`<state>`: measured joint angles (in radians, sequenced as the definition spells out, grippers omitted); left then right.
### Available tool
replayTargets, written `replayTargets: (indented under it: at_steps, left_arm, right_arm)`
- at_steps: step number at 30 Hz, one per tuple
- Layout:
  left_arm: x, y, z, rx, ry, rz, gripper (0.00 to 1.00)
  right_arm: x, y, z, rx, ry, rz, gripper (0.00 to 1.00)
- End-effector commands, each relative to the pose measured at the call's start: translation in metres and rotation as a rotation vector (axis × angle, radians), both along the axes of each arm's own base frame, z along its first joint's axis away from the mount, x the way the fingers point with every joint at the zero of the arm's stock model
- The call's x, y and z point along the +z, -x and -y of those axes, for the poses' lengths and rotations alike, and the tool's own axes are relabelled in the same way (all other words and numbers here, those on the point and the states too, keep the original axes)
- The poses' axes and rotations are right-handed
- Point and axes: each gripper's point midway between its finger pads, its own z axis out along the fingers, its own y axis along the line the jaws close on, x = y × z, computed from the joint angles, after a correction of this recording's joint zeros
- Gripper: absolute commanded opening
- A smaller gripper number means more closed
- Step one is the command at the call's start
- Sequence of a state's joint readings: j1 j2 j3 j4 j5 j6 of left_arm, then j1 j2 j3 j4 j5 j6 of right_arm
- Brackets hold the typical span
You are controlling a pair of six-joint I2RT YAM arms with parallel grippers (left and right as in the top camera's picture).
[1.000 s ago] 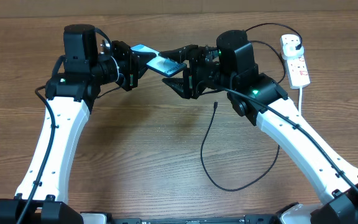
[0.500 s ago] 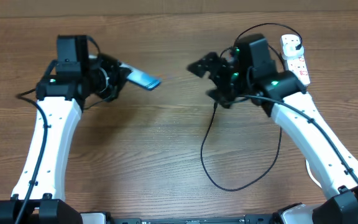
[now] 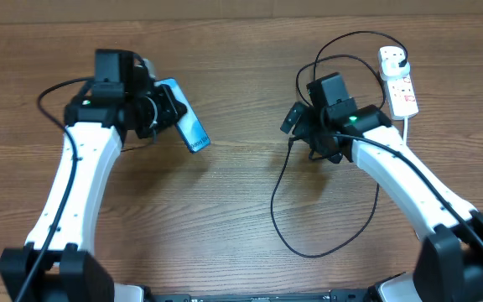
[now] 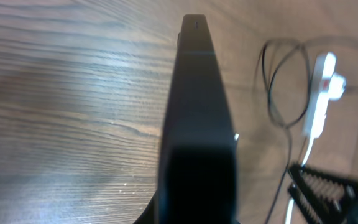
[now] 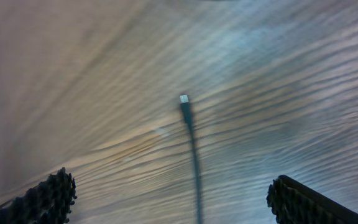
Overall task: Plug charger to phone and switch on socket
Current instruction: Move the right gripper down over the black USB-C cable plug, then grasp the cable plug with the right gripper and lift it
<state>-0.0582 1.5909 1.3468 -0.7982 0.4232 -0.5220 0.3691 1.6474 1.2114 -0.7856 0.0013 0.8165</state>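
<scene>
The metal tip must stay free to plug into the phone (image 3: 193,130), so my right gripper will next grab the charger's cable end just behind the connector.
My left gripper (image 3: 166,113) is shut on the phone (image 3: 193,130), holding it tilted above the table with its blue screen up. In the left wrist view the phone's dark edge (image 4: 197,124) fills the middle and hides the fingers. The charger's black cable (image 3: 285,218) loops across the table, and its connector tip (image 3: 290,143) lies free. My right gripper (image 3: 300,134) is open and empty just over that tip. In the right wrist view the tip (image 5: 184,99) lies ahead, between the two fingers (image 5: 48,199). The white socket (image 3: 399,84) lies at the far right with the white plug (image 3: 396,57) in it.
The socket's thick white cord (image 3: 406,126) runs down beside the right arm. The cable's upper loop (image 3: 342,46) arcs behind the right wrist. The blurred socket (image 4: 319,93) and the right gripper's ridged finger (image 4: 328,190) show in the left wrist view.
The two grippers have drawn apart. My left gripper has kept the phone and turned it downward. My right gripper has moved right and down over the cable tip.
</scene>
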Motion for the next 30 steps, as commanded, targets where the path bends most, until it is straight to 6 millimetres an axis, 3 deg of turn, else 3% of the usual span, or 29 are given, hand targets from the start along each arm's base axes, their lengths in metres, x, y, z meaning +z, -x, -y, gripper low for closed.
replayTargets:
  at_steps: [1,6,11,16,22,30]
  left_arm:
    - [-0.016,-0.002,0.009,-0.138,-0.023,0.012,0.04]
    - [-0.037,0.006,0.018,-0.166,0.036,-0.085,0.04]
    - [-0.042,0.006,0.023,-0.177,0.055,-0.098,0.04]
    - [-0.042,0.007,0.023,-0.177,0.055,-0.104,0.04]
    - [-0.042,0.007,0.023,-0.177,0.056,-0.105,0.04]
    - [-0.042,0.007,0.023,-0.177,0.055,-0.104,0.04]
  right_arm:
    - [-0.022,0.001,0.004,0.018,0.059,-0.03,0.97]
    - [-0.038,-0.002,-0.006,0.067,0.073,-0.037,0.65]
    - [-0.063,-0.002,-0.006,0.076,0.116,-0.077,0.52]
    - [-0.071,-0.009,-0.006,0.074,0.125,-0.067,0.38]
    - [-0.07,-0.013,-0.006,0.08,0.136,-0.044,0.37]
    - [-0.075,-0.016,-0.009,0.222,0.181,-0.023,0.35]
